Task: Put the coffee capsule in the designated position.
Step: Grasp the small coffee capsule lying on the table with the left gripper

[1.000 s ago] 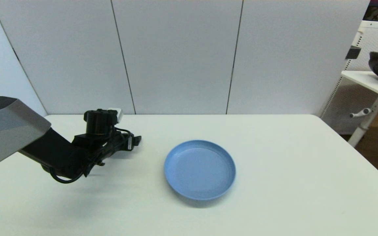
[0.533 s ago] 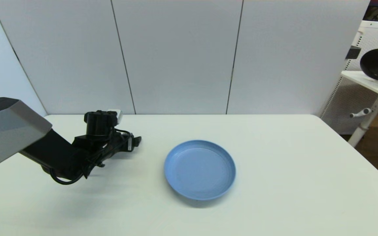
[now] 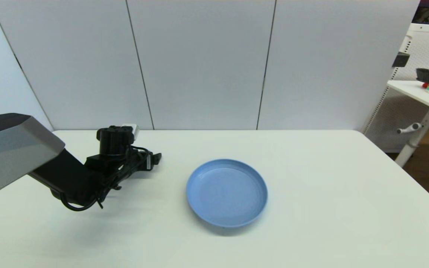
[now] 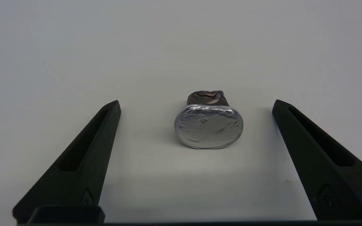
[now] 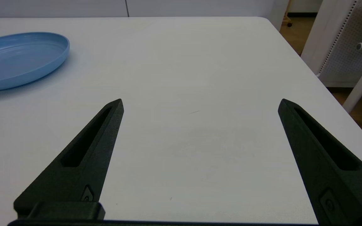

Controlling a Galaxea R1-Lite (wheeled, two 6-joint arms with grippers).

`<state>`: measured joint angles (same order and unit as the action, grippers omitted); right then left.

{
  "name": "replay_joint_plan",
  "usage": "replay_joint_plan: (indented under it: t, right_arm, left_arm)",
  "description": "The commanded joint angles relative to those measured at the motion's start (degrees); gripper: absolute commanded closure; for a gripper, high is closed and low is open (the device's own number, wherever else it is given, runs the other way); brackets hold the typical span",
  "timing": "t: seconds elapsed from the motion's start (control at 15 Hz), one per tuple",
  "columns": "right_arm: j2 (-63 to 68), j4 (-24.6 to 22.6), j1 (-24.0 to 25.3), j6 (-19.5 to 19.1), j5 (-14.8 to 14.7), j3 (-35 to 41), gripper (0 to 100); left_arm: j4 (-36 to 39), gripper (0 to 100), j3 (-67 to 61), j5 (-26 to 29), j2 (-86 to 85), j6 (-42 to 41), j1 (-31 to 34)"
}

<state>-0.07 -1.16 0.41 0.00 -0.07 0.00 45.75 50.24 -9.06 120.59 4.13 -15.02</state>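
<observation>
My left gripper needs to close on the capsule now, since its fingers reach down beside the capsule's silver foil rim. Closing now would hold the capsule.
In the left wrist view the coffee capsule lies on its side on the white table, its silver foil face turned toward the camera and its dark grey body behind. My left gripper is open, with one finger on each side of the capsule and neither touching it. In the head view the left arm reaches over the table's left part and hides the capsule. The empty blue plate sits mid-table, to the right of that arm. My right gripper hovers open over bare table, with the plate off to one side.
White wall panels stand close behind the table's far edge. A separate side table with a black bowl and small items is beyond the right edge, and its leg shows in the right wrist view.
My left arm has edged slightly to the right. At the side table, a hand has gone from view and the black bowl it held now sits on the tabletop.
</observation>
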Motion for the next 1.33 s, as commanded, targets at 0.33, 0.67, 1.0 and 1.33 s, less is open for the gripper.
replay_joint_plan:
  t: [0.33,0.67,1.0,1.33]
  right_arm:
    - [0.07,-0.07,0.02,0.0,-0.01,0.35,0]
    - [0.07,-0.07,0.02,0.0,-0.01,0.35,0]
    - [0.07,-0.07,0.02,0.0,-0.01,0.35,0]
    - [0.07,0.02,0.02,0.0,-0.01,0.35,0]
  left_arm:
    - [2.15,0,0.3,-0.08,1.31,0.7,0.08]
    - [1.89,100,0.04,-0.08,1.4,2.37,-0.01]
    - [1.97,100,-0.23,-0.08,1.23,2.46,-0.01]
    - [1.62,100,-0.67,-0.08,0.08,2.46,-0.19]
